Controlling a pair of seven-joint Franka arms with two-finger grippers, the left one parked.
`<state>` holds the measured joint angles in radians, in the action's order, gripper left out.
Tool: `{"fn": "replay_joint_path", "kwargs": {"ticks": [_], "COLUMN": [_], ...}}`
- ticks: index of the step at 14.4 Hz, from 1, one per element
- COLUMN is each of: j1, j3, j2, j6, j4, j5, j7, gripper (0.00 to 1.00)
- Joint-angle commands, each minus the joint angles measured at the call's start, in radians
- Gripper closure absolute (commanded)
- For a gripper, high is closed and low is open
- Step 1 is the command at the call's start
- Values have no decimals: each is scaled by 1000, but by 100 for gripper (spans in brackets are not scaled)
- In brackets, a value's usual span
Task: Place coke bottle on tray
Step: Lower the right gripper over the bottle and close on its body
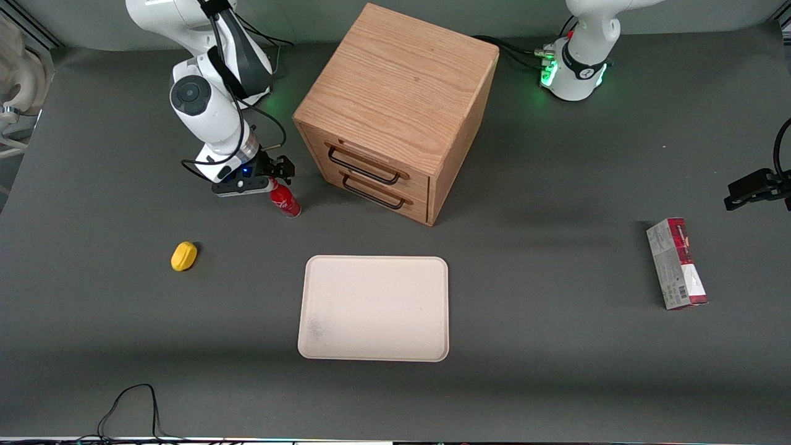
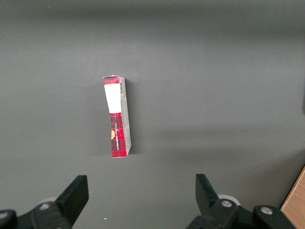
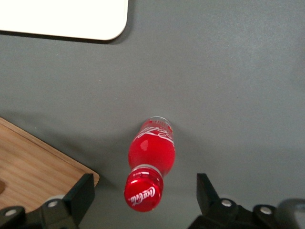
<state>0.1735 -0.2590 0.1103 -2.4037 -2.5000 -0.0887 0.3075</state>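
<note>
The gripper grabs the bottle by its red top (image 1: 274, 184) next, to place the coke bottle on the tray (image 1: 374, 307).
The coke bottle (image 1: 285, 201), small, red, with a red cap and white script, stands upright on the grey table in front of the wooden cabinet's corner. In the right wrist view the bottle (image 3: 148, 160) shows from above, its cap between my two fingers with a gap on each side. My gripper (image 1: 275, 179) hovers just above the cap, open; in the wrist view (image 3: 145, 193) it touches nothing. The beige tray (image 1: 374, 307) lies flat, nearer the front camera than the bottle; one rounded corner (image 3: 90, 21) shows in the wrist view.
A wooden two-drawer cabinet (image 1: 395, 105) stands close beside the bottle; its edge (image 3: 38, 157) is near one finger. A yellow lemon-like object (image 1: 183, 256) lies nearer the front camera. A red-and-grey carton (image 1: 676, 262) lies toward the parked arm's end.
</note>
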Motion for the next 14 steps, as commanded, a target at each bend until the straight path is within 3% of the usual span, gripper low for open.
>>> {"fn": "replay_joint_path", "kwargs": {"ticks": [1, 3, 9, 14], "j1": [-6, -11, -20, -54], "j3": [-6, -6, -6, 6], "j2": [-15, -18, -14, -46], "j6": [-26, -26, 27, 426], "j4": [-5, -3, 64, 422], "j5": [-26, -26, -26, -6], "j7": [9, 1, 28, 25], "gripper": [63, 100, 100, 100]}}
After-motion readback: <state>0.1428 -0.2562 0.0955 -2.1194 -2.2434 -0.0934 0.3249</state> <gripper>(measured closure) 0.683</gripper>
